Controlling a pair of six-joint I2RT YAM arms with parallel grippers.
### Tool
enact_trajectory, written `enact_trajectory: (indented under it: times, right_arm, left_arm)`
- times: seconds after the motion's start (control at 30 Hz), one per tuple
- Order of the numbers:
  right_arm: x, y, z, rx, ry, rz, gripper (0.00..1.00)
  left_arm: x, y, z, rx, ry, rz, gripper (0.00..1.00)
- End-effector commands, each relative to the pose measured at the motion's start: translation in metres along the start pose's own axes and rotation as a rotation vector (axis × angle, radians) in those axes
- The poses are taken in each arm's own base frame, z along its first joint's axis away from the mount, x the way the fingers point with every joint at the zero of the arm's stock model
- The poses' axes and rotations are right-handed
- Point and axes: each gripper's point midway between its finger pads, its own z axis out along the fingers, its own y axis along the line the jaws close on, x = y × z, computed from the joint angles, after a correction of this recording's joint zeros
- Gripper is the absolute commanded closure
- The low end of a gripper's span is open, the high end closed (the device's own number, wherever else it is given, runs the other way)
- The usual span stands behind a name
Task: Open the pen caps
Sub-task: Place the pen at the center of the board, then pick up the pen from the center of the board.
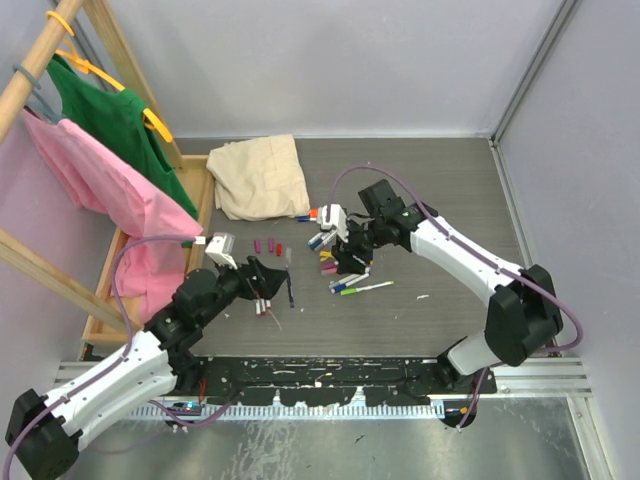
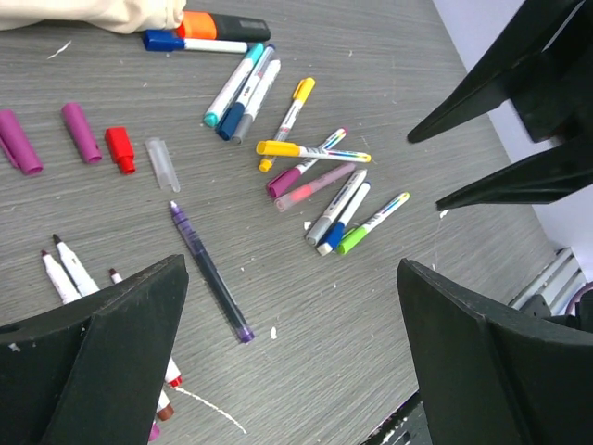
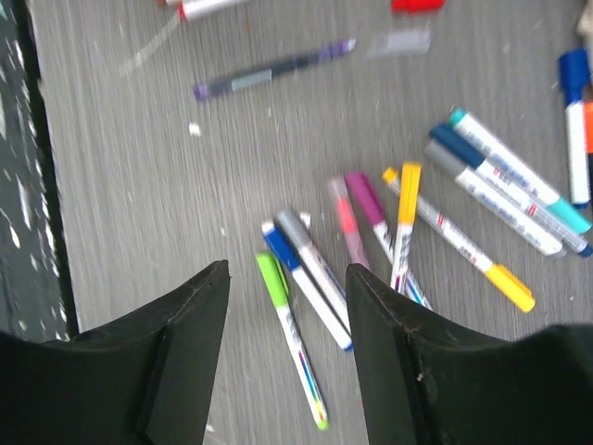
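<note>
The green cap has to stay free for my left gripper to open. My right gripper will reach the green-capped pen and grab its white body (image 1: 374, 287) (image 3: 299, 355).
Several thin white-barrelled pens with their caps on lie in a cluster (image 1: 342, 268) mid-table. In the right wrist view they carry green (image 3: 273, 280), blue (image 3: 281, 248), grey, pink, magenta and yellow (image 3: 409, 190) caps. My right gripper (image 3: 287, 273) is open and empty just above the green-capped pen (image 2: 371, 225); it also shows in the top view (image 1: 350, 265). My left gripper (image 2: 292, 278) is open and empty over the uncapped pens, left of the cluster (image 1: 270, 285). Loose purple caps (image 2: 81, 132), a red cap (image 2: 119, 149) and a clear cap (image 2: 161, 164) lie beside an uncapped purple pen (image 2: 208, 272).
A thick black marker with an orange cap (image 2: 222, 26) lies by a folded beige cloth (image 1: 260, 175). A wooden rack (image 1: 60, 30) with green and pink garments stands at the left. Uncapped pens (image 2: 65, 269) lie under my left finger.
</note>
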Motion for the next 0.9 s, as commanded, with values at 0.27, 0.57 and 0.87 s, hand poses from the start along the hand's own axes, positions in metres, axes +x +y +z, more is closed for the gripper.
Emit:
enact_trajectory:
  times: [0.27, 0.57, 0.87]
  right_arm:
    - [0.107, -0.011, -0.002, -0.038, 0.331, -0.331, 0.40]
    - [0.132, -0.011, 0.008, -0.061, 0.389, -0.330, 0.46]
    - [0.142, -0.004, 0.015, -0.096, 0.422, -0.335, 0.55]
  left_arm:
    - [-0.023, -0.014, -0.008, 0.073, -0.115, -0.013, 0.02]
    - [-0.021, -0.015, -0.006, 0.083, -0.116, -0.023, 0.02]
    - [-0.016, -0.017, -0.002, 0.096, -0.103, -0.040, 0.02]
